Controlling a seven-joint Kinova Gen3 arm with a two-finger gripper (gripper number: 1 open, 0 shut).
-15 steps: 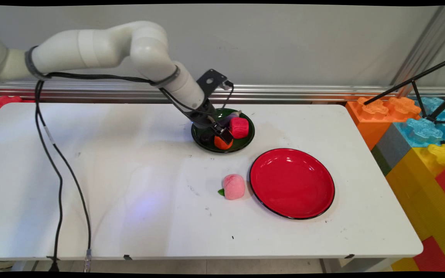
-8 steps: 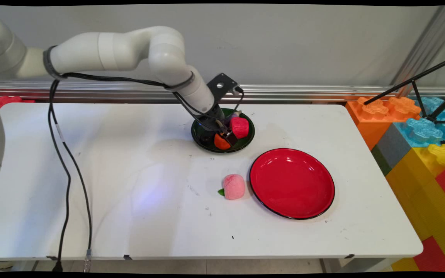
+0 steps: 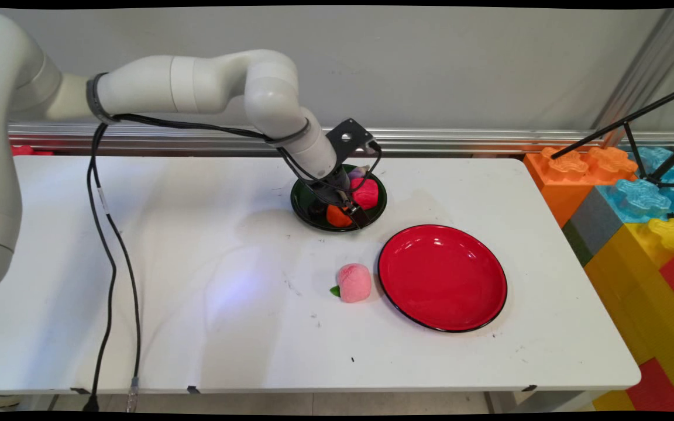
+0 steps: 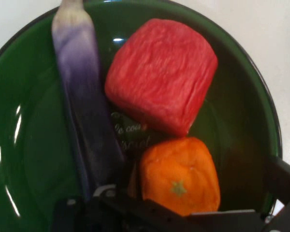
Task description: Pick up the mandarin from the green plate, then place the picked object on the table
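My gripper is next going to grab the orange fruit by its plump sides around the star-shaped stem mark and take it out of the green bowl.
A dark green bowl at the table's far middle holds three plush toys: a red cube, an orange fruit and a purple eggplant. My gripper is down inside the bowl and open. In the hand view the orange fruit sits between its fingers, close to the left one, with a gap to the right finger. The red cube lies just beyond the orange fruit, touching it.
A pink plush peach lies on the white table in front of the bowl, next to an empty red plate. Big coloured toy blocks and a black tripod stand off the table's right end.
The arm has swung right and reached lower into the green bowl, bringing the gripper from above the orange fruit to around it. The toys have stayed in place.
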